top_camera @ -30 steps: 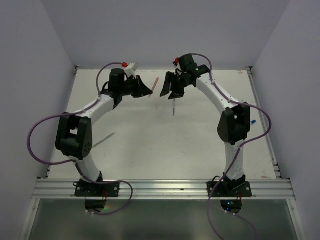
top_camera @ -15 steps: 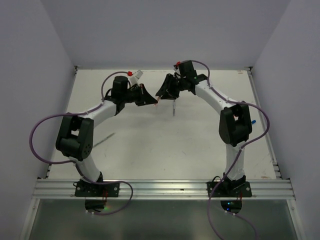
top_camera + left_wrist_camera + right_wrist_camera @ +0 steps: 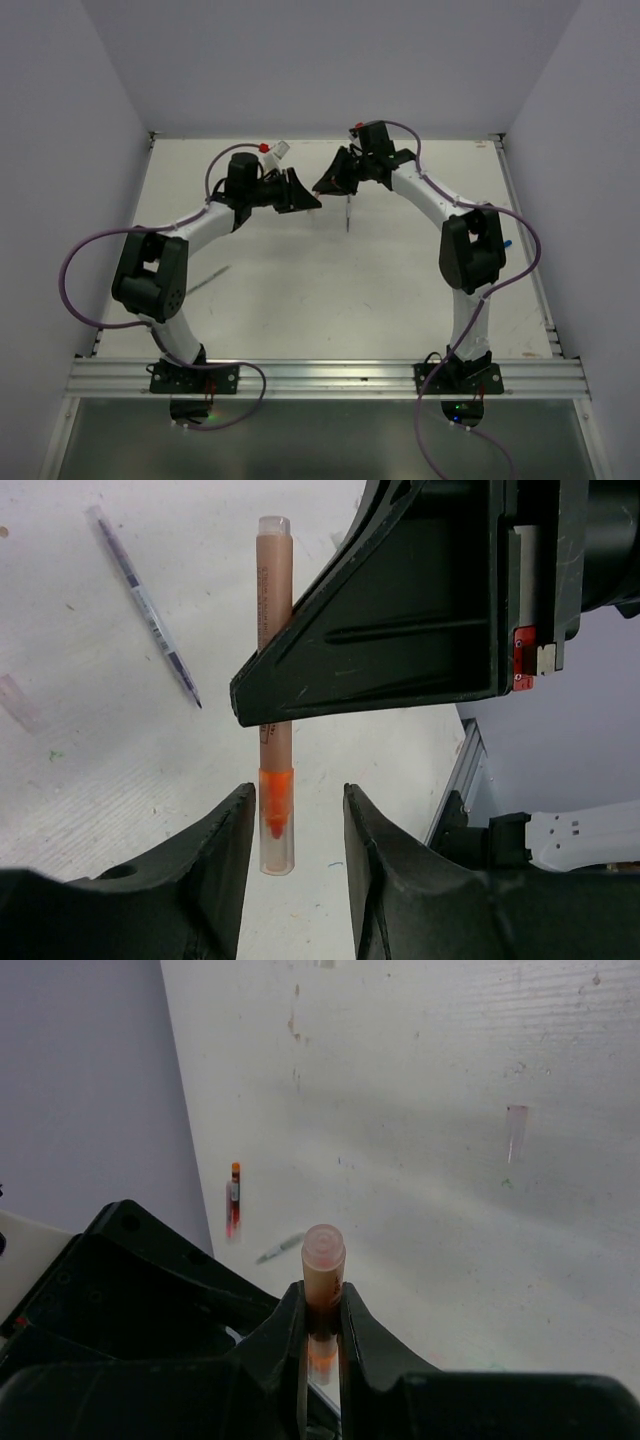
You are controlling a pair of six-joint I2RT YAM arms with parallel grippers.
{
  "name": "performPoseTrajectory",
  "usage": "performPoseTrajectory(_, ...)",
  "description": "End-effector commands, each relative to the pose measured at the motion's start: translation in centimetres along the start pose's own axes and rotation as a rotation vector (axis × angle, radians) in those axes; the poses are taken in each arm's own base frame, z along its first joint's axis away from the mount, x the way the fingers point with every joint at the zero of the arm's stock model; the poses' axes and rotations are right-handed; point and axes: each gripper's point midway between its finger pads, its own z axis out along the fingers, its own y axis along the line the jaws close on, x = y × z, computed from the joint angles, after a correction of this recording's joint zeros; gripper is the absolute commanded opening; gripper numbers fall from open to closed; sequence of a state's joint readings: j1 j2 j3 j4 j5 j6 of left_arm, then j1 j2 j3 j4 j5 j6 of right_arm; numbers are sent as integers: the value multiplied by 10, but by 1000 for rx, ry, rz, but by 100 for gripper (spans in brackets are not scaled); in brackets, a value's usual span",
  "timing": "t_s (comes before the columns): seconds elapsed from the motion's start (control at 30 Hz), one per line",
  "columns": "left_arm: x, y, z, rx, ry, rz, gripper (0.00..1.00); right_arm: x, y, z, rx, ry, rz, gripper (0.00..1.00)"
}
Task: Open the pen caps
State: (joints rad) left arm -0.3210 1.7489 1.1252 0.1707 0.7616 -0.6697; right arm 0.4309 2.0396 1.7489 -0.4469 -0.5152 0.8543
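The upper part of the clear pen cap is between my fingers, so my left gripper needs to close on the cap.
A pale-orange pen (image 3: 272,590) hangs above the table, with my right gripper (image 3: 322,1312) shut on its barrel (image 3: 323,1260). In the left wrist view its clear pen cap (image 3: 277,852) still covers the orange tip. The cap sits between the fingers of my left gripper (image 3: 297,815), which is open. The left finger (image 3: 232,830) is almost against the cap and the right finger stands well apart. In the top view the left gripper (image 3: 305,197) and right gripper (image 3: 326,184) meet tip to tip over the far middle of the table.
A thin dark pen (image 3: 150,605) and a loose clear cap (image 3: 20,702) lie on the table below. Another loose cap (image 3: 515,1130), a red pen (image 3: 233,1200) and a grey pen (image 3: 280,1248) also lie there. Grey walls enclose the white table (image 3: 300,300).
The left arm carried the pale-orange pen to the right gripper. The right gripper shut on its barrel, and the left gripper opened off the cap end.
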Motion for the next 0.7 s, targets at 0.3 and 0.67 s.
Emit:
performPoseTrajectory(0.3, 9, -18, -5, 84, 35, 50, 0, -5, 28, -17, -78, -33, -19, 0)
performPoseTrajectory(0.67, 32, -119, -63, 719, 3, 34, 0, -59, 102, -67, -618, -178, -122, 0)
